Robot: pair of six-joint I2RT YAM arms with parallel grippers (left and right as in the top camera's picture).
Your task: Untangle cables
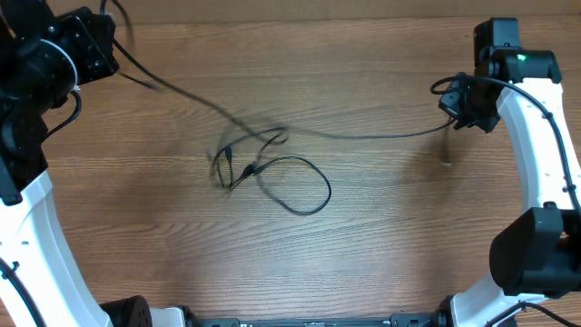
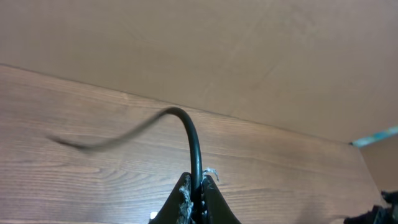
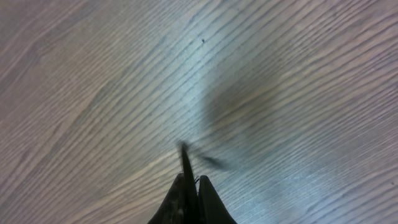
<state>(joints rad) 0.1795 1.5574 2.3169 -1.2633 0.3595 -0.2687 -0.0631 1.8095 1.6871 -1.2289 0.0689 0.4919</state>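
My right gripper opens now, since the cable's other end is over bare, flat table, clear of the cable's middle loop. This end would fall onto the table.
Two thin black cables [image 1: 363, 135] stretch to the table's middle, one from my left gripper [image 1: 116, 47] at the far left and one from my right gripper [image 1: 451, 116] at the far right. The cable from my left gripper is blurred with motion. My left gripper [image 2: 196, 186] is shut on this cable [image 2: 194, 140], which arcs up and off to the left. My right gripper [image 3: 192, 186] is shut on a different cable, the one looped at the table's middle [image 3: 186, 158]. A second black cable [image 1: 295, 186] lies in a loop at the table's middle, with small plug ends [image 1: 247, 171] tangled beside the first cable.
The wooden table [image 1: 381, 236] fills the view. A tan wall [image 2: 249, 50] rises behind the table's far edge in the left wrist view. Thicker black wires [image 1: 508, 86] run along the right arm.
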